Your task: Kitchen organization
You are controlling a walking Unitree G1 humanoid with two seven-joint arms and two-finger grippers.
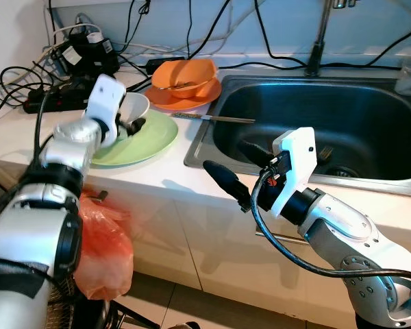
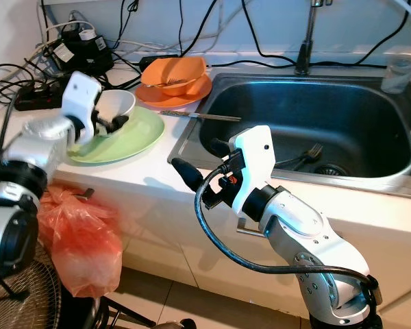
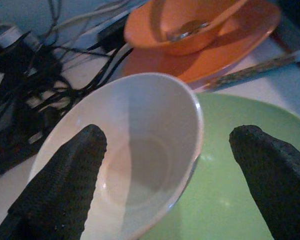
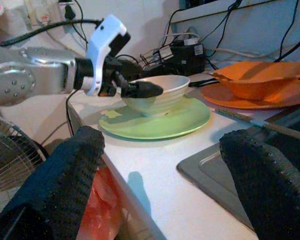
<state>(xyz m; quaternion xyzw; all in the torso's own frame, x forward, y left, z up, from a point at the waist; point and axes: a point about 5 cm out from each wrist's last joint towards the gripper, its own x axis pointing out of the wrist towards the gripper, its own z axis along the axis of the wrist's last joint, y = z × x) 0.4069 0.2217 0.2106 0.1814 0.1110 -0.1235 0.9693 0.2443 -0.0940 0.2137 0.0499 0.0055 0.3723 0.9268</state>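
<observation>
Next, my left gripper grabs the white bowl by its thin near rim (image 1: pixel 147 112), since the bowl's wide opening spreads past the gap between my fingers.
A white bowl (image 1: pixel 134 105) rests on a green plate (image 1: pixel 153 139) on the white counter, left of the sink. My left gripper (image 1: pixel 128 127) is open at the bowl's near side; in the left wrist view one finger (image 3: pixel 65 185) is by the bowl (image 3: pixel 140 155) and the other (image 3: pixel 275 175) hangs over the plate (image 3: pixel 225 195). Behind them an orange bowl (image 1: pixel 185 74) holding a spoon sits on an orange plate (image 1: pixel 192 98). My right gripper (image 1: pixel 236 168) is open and empty, out in front of the counter edge near the sink's left corner.
A pair of chopsticks (image 1: pixel 212 118) lies across the sink's left rim. The steel sink (image 1: pixel 315 116) holds a fork (image 2: pixel 308 152); a faucet (image 1: pixel 318 41) and a glass (image 2: pixel 397 68) stand behind it. Power strips and cables (image 1: pixel 68 62) crowd the back left. An orange bag (image 1: pixel 103 253) hangs below the counter.
</observation>
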